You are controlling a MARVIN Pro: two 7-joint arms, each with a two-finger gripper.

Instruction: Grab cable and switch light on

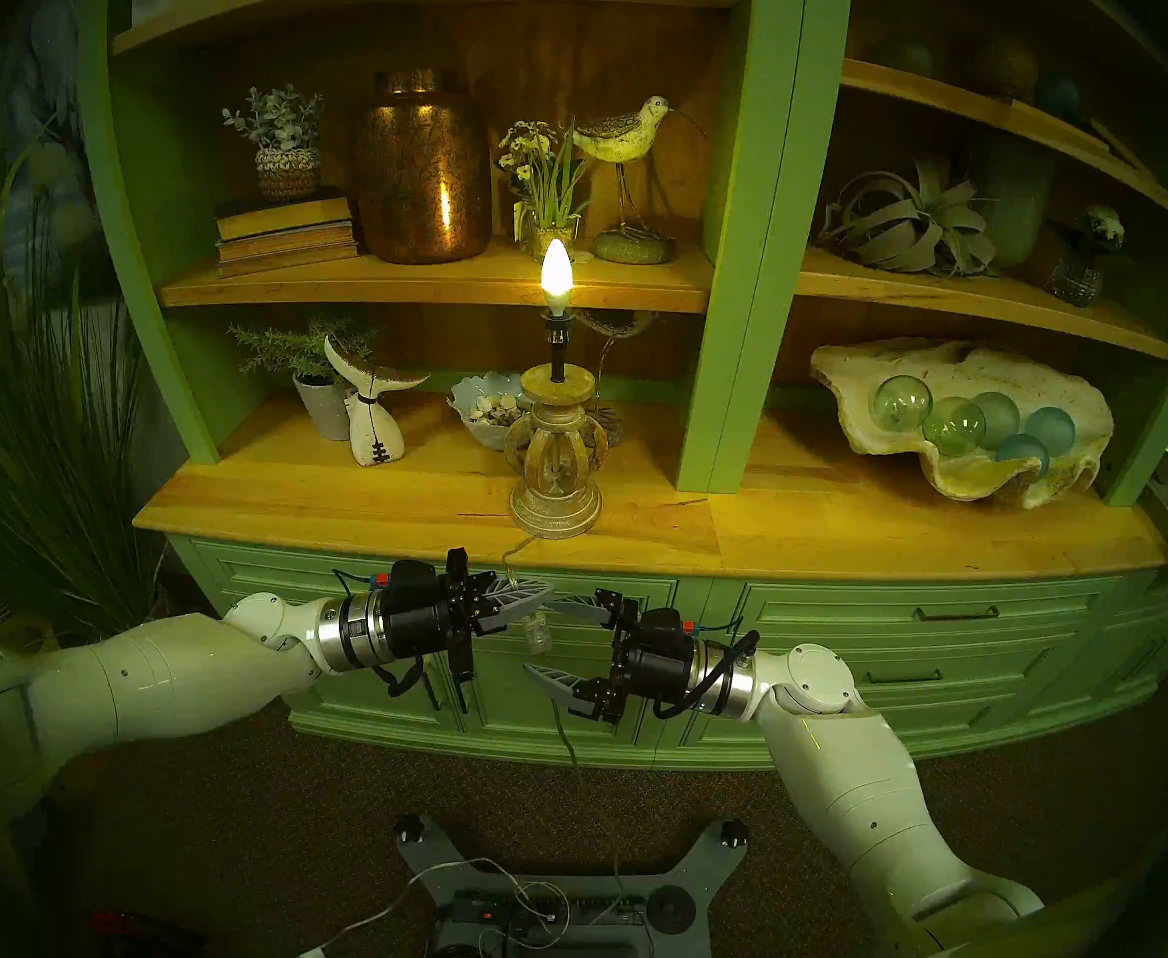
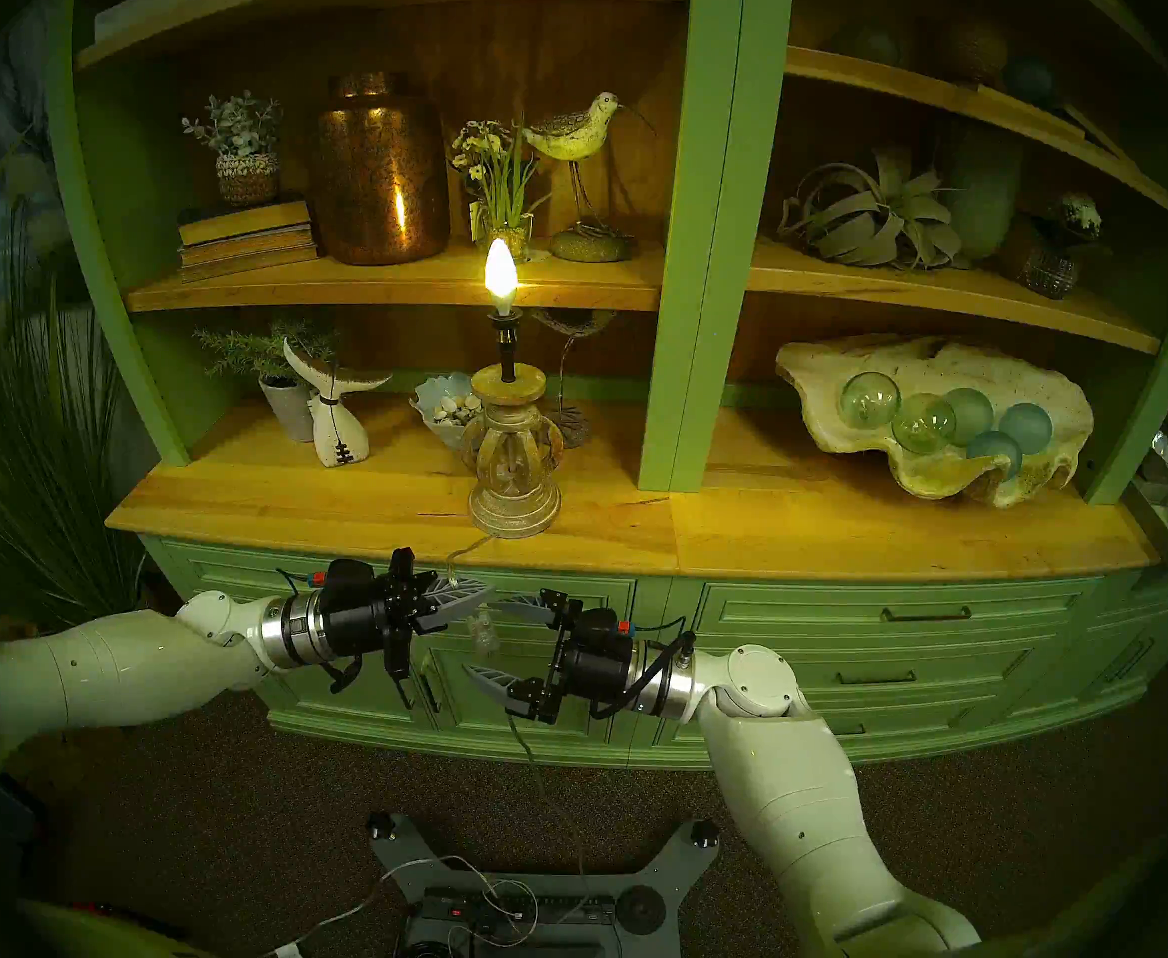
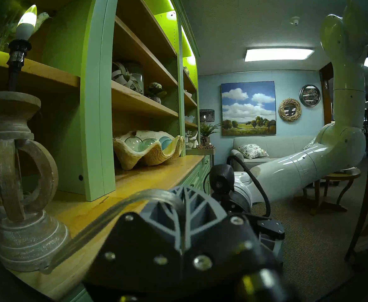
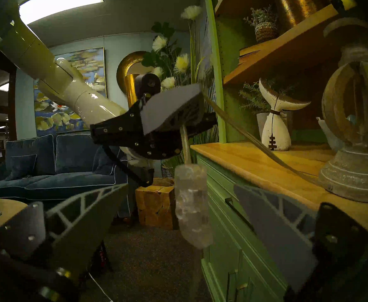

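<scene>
My left gripper releases the cable (image 1: 510, 562) (image 3: 94, 230) next, since the light glows. The cable would hang.
The light (image 1: 556, 267) glows on its black stem above the carved wooden lamp base (image 1: 556, 466), which stands near the front of the wooden countertop (image 1: 360, 500). From that base the clear cable (image 1: 510, 562) runs over the counter's edge. My left gripper (image 1: 543, 594) is shut on the cable just in front of the edge, seen close in the left wrist view (image 3: 104, 218). Below the grip hangs the clear inline switch (image 1: 538, 633). My right gripper (image 1: 545, 635) is open, one finger on each side of the switch (image 4: 192, 207); the fingers (image 4: 87, 210) stand apart from it.
A whale-tail figure (image 1: 373, 410) and a bowl of shells (image 1: 488, 410) stand behind the lamp. A big clam shell with glass balls (image 1: 961, 417) lies at the right. Green drawers (image 1: 913, 632) are behind both grippers. A power strip with cords (image 1: 539, 912) lies on my base.
</scene>
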